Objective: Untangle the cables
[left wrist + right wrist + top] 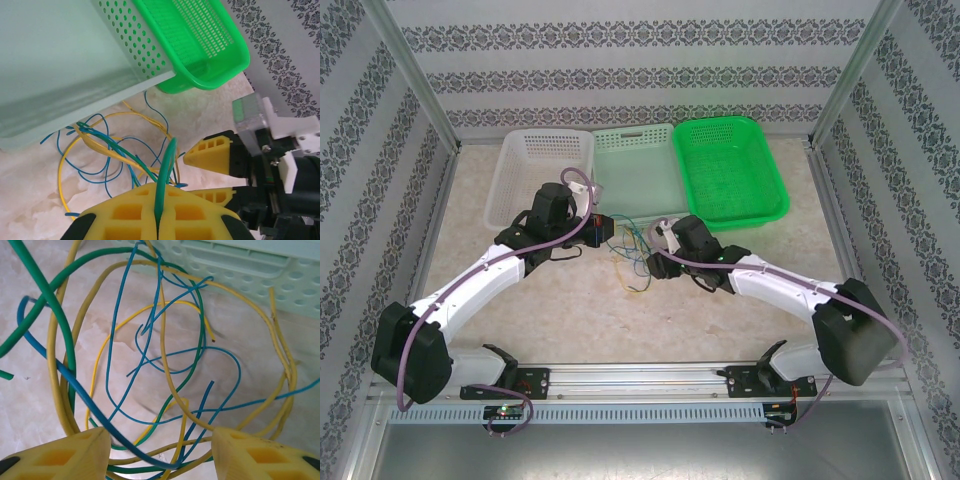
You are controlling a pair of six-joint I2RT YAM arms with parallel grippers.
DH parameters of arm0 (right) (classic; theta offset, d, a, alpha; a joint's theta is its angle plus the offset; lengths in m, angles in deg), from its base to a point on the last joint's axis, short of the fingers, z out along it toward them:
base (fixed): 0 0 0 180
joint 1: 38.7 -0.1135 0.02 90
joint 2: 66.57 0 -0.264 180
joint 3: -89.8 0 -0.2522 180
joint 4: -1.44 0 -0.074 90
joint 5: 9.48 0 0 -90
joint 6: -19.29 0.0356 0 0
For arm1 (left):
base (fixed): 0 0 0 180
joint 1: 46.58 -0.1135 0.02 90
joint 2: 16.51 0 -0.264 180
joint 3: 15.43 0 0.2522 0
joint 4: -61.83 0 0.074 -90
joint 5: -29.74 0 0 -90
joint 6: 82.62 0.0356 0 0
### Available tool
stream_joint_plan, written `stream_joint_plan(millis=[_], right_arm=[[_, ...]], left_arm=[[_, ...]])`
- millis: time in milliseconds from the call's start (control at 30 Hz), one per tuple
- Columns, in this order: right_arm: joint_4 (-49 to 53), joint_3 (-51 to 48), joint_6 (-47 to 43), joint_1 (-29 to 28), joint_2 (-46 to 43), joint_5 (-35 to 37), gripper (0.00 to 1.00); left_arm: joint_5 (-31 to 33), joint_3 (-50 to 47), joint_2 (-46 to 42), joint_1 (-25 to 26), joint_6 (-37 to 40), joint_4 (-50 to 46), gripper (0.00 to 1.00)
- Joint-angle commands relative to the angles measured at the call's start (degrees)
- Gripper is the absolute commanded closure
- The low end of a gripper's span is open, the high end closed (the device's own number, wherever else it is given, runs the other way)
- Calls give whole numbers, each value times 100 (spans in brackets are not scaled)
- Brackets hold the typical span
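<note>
I should grab the blue cable's exposed bend (144,456) with my right gripper next, as it lies on top of the yellow and green cables. Then I can untangle the thick blue cable alone.
The cables (628,250) lie in a loose tangle of yellow, blue and green wires on the table between the two grippers, just in front of the baskets. My left gripper (159,192) is shut on a green cable (168,165), which rises in an arc out of its yellow fingers. My right gripper (160,450) stands open low over the tangle, with a thick blue cable (65,375), a yellow cable (163,355) and green strands crossing the gap between its fingers. From above, the left gripper (603,228) and right gripper (655,240) sit close together.
Three baskets stand in a row behind the tangle: a white basket (540,175), a pale green basket (635,165) and a bright green basket (730,170). The pale green basket's wall (60,65) is right beside the wires. Patterned walls enclose the table.
</note>
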Motion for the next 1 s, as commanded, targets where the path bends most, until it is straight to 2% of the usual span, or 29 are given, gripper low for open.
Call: stream_joint_plan(millis=[0,267,400,667,800,967], right_arm=[[-102,185,-201,-60,125,-56,53],[-175,23,-218,-39,-15,-194,88],[-85,-186,-103,-5,-413,-32,98],[227,-793,195,461,-2417,444,100],[701,-948,332,989,-3579,593,99],[1396,-914,567,1565,-4518,723,99]], left_arm=[[-125,6,-35,-19,-109,262,100],[-48,-36,-74,-25,-115,247,100],[174,6,-104,-59,-45,20,100],[492,47,-54,-183,328,-721,100],[497,39,64,-189,417,-900,100],[344,13,210,-189,460,-965,100]])
